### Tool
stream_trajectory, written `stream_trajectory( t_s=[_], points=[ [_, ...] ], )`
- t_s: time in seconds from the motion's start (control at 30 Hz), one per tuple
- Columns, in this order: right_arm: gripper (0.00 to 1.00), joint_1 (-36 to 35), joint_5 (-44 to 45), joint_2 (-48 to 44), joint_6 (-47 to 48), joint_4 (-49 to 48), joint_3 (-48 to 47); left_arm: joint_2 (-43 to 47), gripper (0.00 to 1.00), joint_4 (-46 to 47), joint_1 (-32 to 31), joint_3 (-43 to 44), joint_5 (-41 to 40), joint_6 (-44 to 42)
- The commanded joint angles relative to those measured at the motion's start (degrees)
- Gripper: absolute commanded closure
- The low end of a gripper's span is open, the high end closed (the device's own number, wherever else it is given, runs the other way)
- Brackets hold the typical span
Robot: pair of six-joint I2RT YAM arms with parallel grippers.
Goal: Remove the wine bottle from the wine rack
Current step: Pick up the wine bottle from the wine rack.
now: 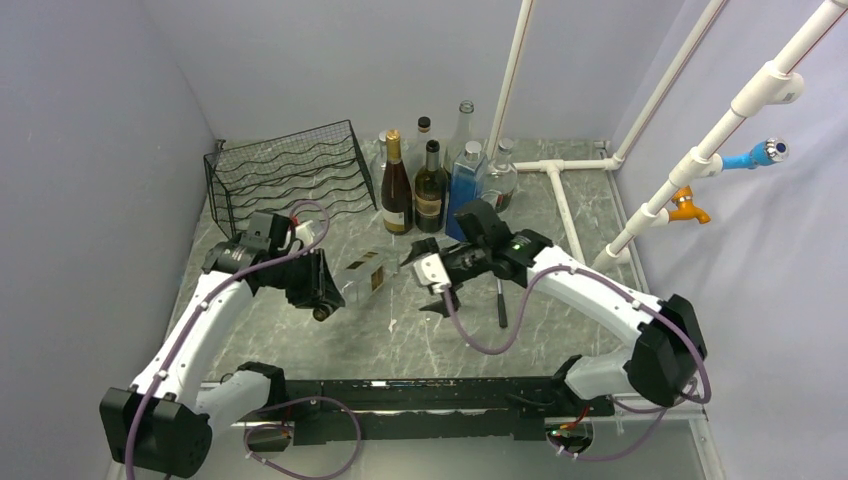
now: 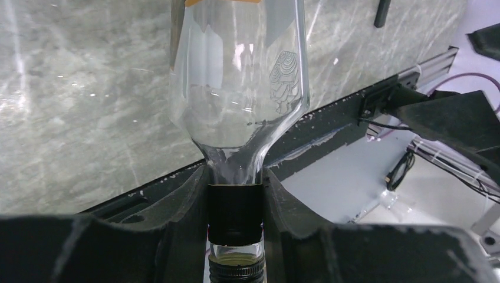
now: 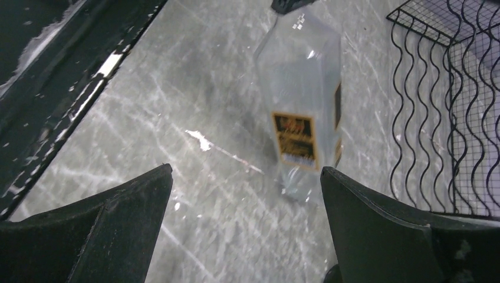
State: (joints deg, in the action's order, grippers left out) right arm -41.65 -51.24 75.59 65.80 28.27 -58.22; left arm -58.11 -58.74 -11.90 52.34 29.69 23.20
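I need to keep hold of the clear wine bottle's neck with my left gripper until my right gripper has closed around the bottle's body (image 1: 365, 275) (image 3: 299, 118). Right now only my left fingers hold the bottle up, and my right gripper is still open and empty.
The black wire wine rack (image 1: 290, 175) stands at the back left and holds no bottle; its wavy wires show in the right wrist view (image 3: 448, 106). A clear wine bottle (image 1: 362, 279) with a gold label lies off the rack, out over the table in front of it. My left gripper (image 1: 322, 292) is shut on its black-banded neck (image 2: 234, 215). The bottle's body (image 2: 236, 76) points away from the fingers. My right gripper (image 1: 425, 262) is open and empty, just right of the bottle's base (image 3: 303, 118).
Several upright bottles (image 1: 430, 185) stand at the back centre, right of the rack. White pipes (image 1: 560, 190) run along the back right. A black tool (image 1: 500, 300) lies under the right arm. The black frame rail (image 1: 420, 395) edges the table's near side.
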Motion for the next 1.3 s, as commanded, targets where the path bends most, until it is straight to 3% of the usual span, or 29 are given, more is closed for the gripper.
stream_trajectory(
  t_s=[0.0, 0.47, 0.83, 1.27],
  points=[
    [0.0, -5.83, 10.68, 3.81, -5.8, -6.46, -5.31, -1.46, 1.0, 2.48, -2.22, 3.36, 7.22, 3.15],
    [0.0, -15.91, 30.27, 10.0, -11.38, -18.53, -4.66, -4.43, 1.0, 5.57, -4.65, 5.6, 11.14, 7.87],
    [0.0, -18.51, 32.7, 13.58, -15.57, -24.25, -2.86, -5.0, 1.0, 6.09, -4.89, 7.02, 11.8, 8.43],
    [0.02, -20.3, 43.96, 17.11, -22.05, -38.08, 0.85, -3.71, 1.0, 8.67, -4.89, 6.08, 13.7, 10.73]
  ],
)
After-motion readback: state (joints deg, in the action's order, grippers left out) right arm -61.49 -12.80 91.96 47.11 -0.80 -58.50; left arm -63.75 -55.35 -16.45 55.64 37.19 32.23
